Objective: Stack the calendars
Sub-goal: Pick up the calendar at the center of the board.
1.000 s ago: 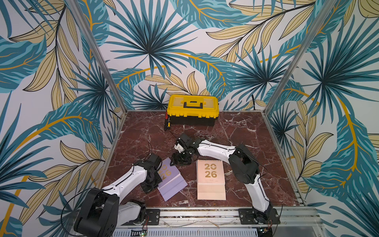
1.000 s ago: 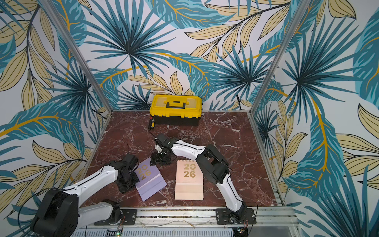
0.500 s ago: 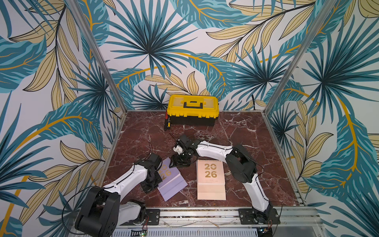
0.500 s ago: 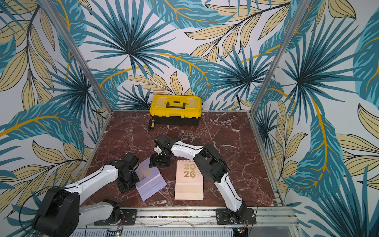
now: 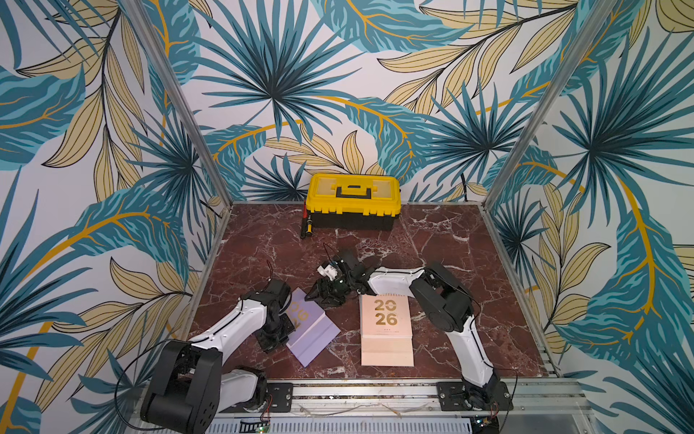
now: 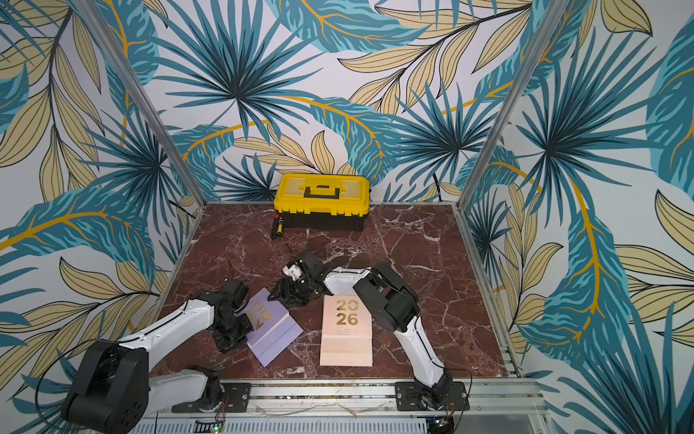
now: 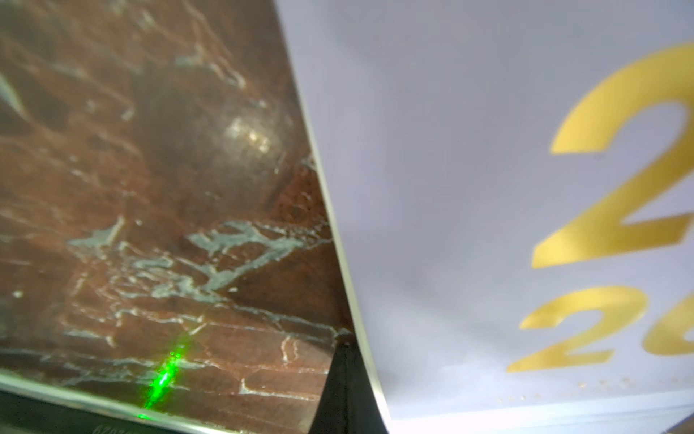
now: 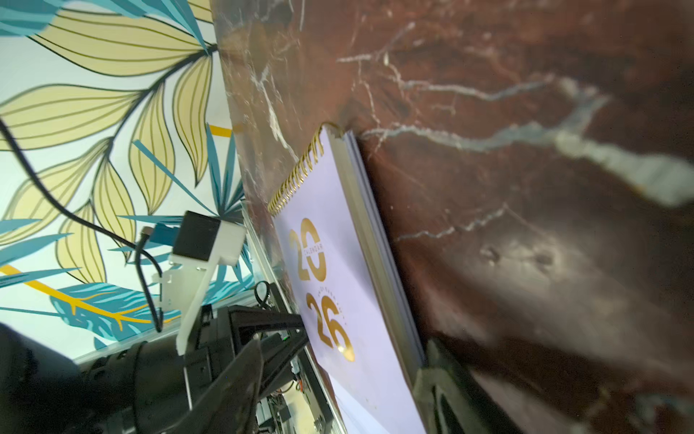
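My right gripper grabs the lilac calendar's page edge facing the peach-pink calendar next, to stack the lilac calendar flat on top, cover upward.
A lilac calendar (image 5: 313,332) (image 6: 276,330) lies askew on the marble at front left, with a peach-pink calendar (image 5: 386,338) (image 6: 346,338) flat to its right, apart from it. My left gripper (image 5: 279,332) (image 7: 347,390) is shut, its black fingertip against the lilac calendar's (image 7: 488,188) left edge, which lies flat on the marble. Whether it pinches the cover is hidden. My right gripper (image 5: 319,297) (image 8: 338,379) stands open at the far corner of the lilac calendar (image 8: 338,263). One of its fingers (image 8: 435,379) is at the page edge and the other is off the cover.
A yellow-and-black toolbox (image 5: 353,201) stands against the back wall with a small black-and-yellow tool (image 5: 306,225) beside its left end. Patterned walls close in the marble table (image 5: 450,244) on three sides. An aluminium rail (image 5: 356,390) runs along the front.
My right gripper has edged slightly forward and down toward the lilac calendar's far corner. The left arm and the lilac calendar have shifted slightly, the calendar turning a little, while the peach-pink calendar looks unmoved.
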Controlling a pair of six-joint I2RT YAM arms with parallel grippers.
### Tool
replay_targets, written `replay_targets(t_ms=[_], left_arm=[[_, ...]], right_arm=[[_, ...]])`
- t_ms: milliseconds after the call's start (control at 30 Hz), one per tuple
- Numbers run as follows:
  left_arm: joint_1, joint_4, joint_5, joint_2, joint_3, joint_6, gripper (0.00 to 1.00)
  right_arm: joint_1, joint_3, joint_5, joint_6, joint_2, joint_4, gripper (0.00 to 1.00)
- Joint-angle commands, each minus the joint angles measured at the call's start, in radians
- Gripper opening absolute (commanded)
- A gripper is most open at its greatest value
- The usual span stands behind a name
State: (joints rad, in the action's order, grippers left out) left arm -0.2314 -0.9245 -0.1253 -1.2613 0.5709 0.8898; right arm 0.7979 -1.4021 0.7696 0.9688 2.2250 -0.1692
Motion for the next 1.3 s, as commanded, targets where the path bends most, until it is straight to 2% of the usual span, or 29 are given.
replay_targets(t_ms=[0, 200, 367, 533, 600, 700, 800, 900, 1033, 1267], left_arm=[[0.012, 0.218, -0.064, -0.059, -0.036, -0.041, 0.00], [0.033, 0.239, -0.079, -0.105, -0.025, -0.074, 0.00], [0.037, 0.245, -0.084, -0.144, 0.002, -0.096, 0.00], [0.038, 0.253, -0.089, -0.165, 0.015, -0.104, 0.00], [0.038, 0.256, -0.090, -0.168, 0.014, -0.104, 0.00], [0.040, 0.257, -0.089, -0.169, 0.018, -0.107, 0.00], [0.041, 0.257, -0.094, -0.170, 0.018, -0.111, 0.00], [0.043, 0.257, -0.093, -0.166, 0.018, -0.115, 0.00], [0.044, 0.257, -0.099, -0.165, 0.021, -0.119, 0.00], [0.046, 0.256, -0.109, -0.133, 0.022, -0.127, 0.00]], right_arm=[[0.043, 0.019, 0.145, 0.119, -0.027, -0.216, 0.67], [0.046, 0.020, 0.163, 0.120, -0.033, -0.230, 0.65], [0.050, 0.009, 0.170, 0.046, -0.050, -0.137, 0.64], [0.058, 0.034, 0.236, 0.231, -0.016, -0.400, 0.55], [0.064, 0.034, 0.234, 0.237, -0.013, -0.397, 0.53], [0.077, 0.005, 0.218, 0.144, -0.018, -0.242, 0.51], [0.091, -0.061, 0.156, -0.087, -0.045, 0.087, 0.51], [0.098, -0.126, 0.076, -0.253, -0.066, 0.323, 0.48], [0.099, -0.164, 0.041, -0.311, -0.066, 0.417, 0.41], [0.110, -0.193, 0.016, -0.346, -0.069, 0.468, 0.14]])
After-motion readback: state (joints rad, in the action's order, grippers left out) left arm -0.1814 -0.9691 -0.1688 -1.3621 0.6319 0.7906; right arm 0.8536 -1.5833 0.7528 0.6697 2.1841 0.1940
